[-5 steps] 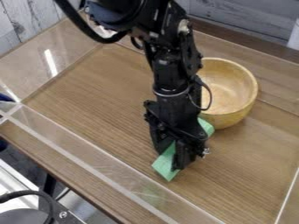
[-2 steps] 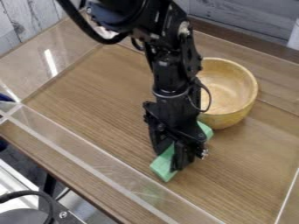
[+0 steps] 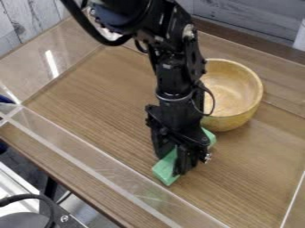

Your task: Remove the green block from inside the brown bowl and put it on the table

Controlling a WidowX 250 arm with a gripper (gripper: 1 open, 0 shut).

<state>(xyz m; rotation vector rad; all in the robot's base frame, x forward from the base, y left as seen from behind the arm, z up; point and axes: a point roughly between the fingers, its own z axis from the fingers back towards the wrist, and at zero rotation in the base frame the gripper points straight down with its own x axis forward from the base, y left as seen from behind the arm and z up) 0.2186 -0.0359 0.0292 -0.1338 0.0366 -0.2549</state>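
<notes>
The green block's front end [image 3: 166, 174] lies low on the wooden table beneath my fingers, so it is time for my gripper to release the green block.
The green block [image 3: 169, 169] lies low at the table [image 3: 84, 111], in front of and left of the brown bowl [image 3: 234, 92], which holds nothing I can see. My gripper [image 3: 183, 160] points straight down over the block, its black fingers shut on the green block's middle. One end of the block sticks out toward the front at the fingertips, the other end shows green behind the fingers [image 3: 210, 132]. Whether the block rests fully on the wood is hidden by the fingers.
Low clear acrylic walls [image 3: 71, 156] edge the table along the front and left. The black arm [image 3: 167, 53] rises from the gripper toward the upper left, passing beside the bowl's left rim.
</notes>
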